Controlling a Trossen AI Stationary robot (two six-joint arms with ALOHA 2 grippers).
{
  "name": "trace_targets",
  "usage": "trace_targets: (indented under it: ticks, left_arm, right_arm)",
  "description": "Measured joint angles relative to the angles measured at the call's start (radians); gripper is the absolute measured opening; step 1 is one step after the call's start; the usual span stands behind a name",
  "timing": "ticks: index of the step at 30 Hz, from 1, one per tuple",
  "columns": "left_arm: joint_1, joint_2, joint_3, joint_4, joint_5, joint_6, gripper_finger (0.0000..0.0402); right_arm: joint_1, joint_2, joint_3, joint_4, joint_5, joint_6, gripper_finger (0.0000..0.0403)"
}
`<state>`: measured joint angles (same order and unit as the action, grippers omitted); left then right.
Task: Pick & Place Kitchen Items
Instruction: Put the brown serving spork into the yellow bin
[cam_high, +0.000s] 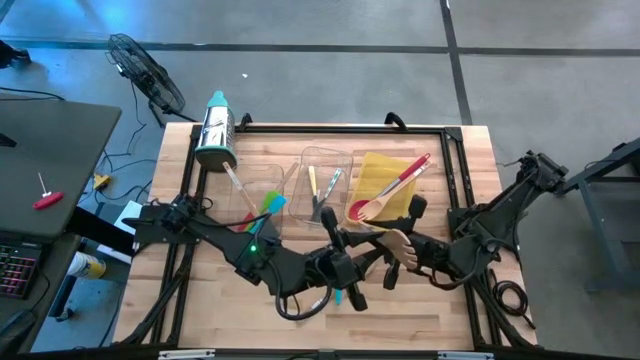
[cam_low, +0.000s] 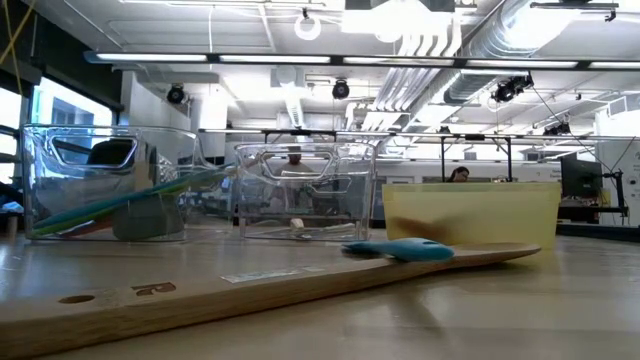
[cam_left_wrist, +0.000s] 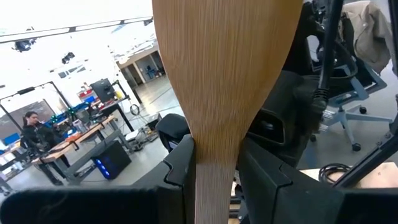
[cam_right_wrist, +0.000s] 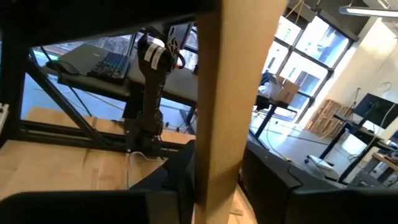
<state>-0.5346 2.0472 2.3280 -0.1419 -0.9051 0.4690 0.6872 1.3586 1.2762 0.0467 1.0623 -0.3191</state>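
Observation:
My right gripper's fingers are shut around the wooden utensil, so the utensil would stay held there. It is time for my left gripper to open now.
A wooden utensil (cam_high: 398, 243) with a broad flat head is held steeply upright in mid-air above the table's near middle, between my two grippers. My left gripper (cam_high: 362, 264) comes from the left and is shut on it. My right gripper (cam_high: 408, 252) comes from the right and is shut on it as well. Other kitchen items lie in the bins: a red spoon (cam_high: 392, 190) in the yellow bin (cam_high: 372, 170), small knives (cam_high: 322, 185) in a clear bin, a teal spatula (cam_high: 270, 205). The low view shows neither gripper. My left gripper pinches the utensil's narrow neck (cam_left_wrist: 214, 163), just below the broad head, between its two fingers (cam_left_wrist: 181, 167). The fingers come level from the table's left and lie across the handle. The utensil is lifted clear of the table. My right gripper has a straight wooden stretch (cam_right_wrist: 217, 149) of the utensil between its two fingers (cam_right_wrist: 184, 169), which stand close on both sides. The fingers come level from the table's right and lie across the wood. Which part of the utensil this is I cannot tell.
A steel cylinder with a teal cap (cam_high: 215, 130) lies at the far left. Two clear bins (cam_high: 328, 160) and the yellow bin stand along the far side. On the near table lie a long wooden spatula (cam_low: 300, 280) and a teal piece (cam_low: 405, 249).

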Motion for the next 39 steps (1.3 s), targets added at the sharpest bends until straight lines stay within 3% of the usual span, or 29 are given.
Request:
trace_targets:
  ticks: [8,15,35,39]
  left_arm:
    - [-0.001,0.000,0.000,-0.012,-0.008,-0.002,0.0086]
    - [0.000,0.000,0.000,-0.020,-0.005,-0.005,0.0086]
    - [-0.002,0.000,0.000,-0.044,-0.010,-0.009,0.0086]
    - [-0.002,0.001,0.000,-0.038,0.006,-0.015,0.0150]
  right_arm:
    - [0.000,0.000,0.000,-0.020,0.006,0.000,0.0067]
    - [0.000,0.000,0.000,-0.035,0.055,-0.007,0.0072]
    - [0.000,-0.001,0.001,-0.096,0.066,-0.018,0.0064]
    - [0.000,-0.001,0.001,-0.107,0.065,-0.024,0.0064]
